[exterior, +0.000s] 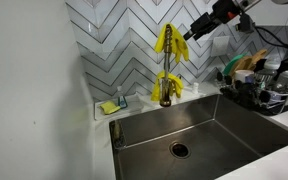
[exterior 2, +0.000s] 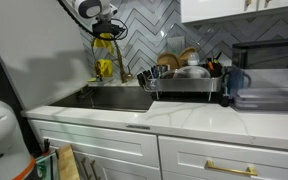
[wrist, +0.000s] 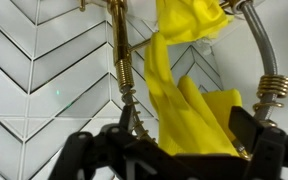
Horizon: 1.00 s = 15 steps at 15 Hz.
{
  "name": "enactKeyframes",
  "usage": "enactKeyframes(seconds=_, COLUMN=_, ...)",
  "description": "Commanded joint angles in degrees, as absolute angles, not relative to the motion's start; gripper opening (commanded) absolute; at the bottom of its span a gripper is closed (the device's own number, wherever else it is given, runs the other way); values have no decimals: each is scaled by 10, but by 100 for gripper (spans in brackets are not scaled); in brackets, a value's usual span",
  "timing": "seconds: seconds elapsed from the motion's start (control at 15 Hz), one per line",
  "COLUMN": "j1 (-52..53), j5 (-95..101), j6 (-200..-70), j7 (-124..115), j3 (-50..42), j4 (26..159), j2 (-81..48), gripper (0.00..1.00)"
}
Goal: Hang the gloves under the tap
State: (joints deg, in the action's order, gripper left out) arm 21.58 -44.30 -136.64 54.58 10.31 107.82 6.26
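Next, my gripper grips the upper yellow glove's draped middle beside the gold stem, which leaves the glove's ends free to hang under the tap point(exterior: 167, 82).
One yellow rubber glove point(exterior: 166, 41) hangs draped over the upper part of the brass-gold tap point(exterior: 167, 82) and another lower down, above the sink; they also show in an exterior view point(exterior 2: 105, 58). My gripper point(exterior: 186, 32) is beside them at the top of the tap, and shows in an exterior view point(exterior 2: 103, 30) too. In the wrist view the gloves point(wrist: 179, 95) hang between the spread fingers of my gripper point(wrist: 184, 138), which is open. The tap's thin gold stem with its spring point(wrist: 121, 60) runs just left of the gloves.
A steel sink point(exterior: 224, 118) lies below the tap. A small yellow-green sponge point(exterior: 109, 107) sits in a holder on the ledge. A full dish rack point(exterior: 262, 85) stands beside the sink, also seen in an exterior view point(exterior 2: 184, 78). A metal hose point(wrist: 269, 75) curves near my finger.
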Motion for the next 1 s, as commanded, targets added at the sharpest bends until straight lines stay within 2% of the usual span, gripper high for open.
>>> enactKeyframes(seconds=0.0, j1=207, j5=-482, j6=-1392, j7=585, j3=122, j4=1056, j2=32, gripper=69)
enactKeyframes(seconds=0.4, j1=200, j5=-517, j6=-1400, j7=625, j3=140, j4=1040, j2=7, gripper=21)
enactKeyframes(seconds=0.6, j1=194, j5=-517, j6=-1395, j7=626, j3=141, j4=1041, j2=10, gripper=1)
enactKeyframes(seconds=0.93, j1=177, j5=-513, j6=-1383, j7=614, j3=133, j4=1040, j2=38, gripper=0)
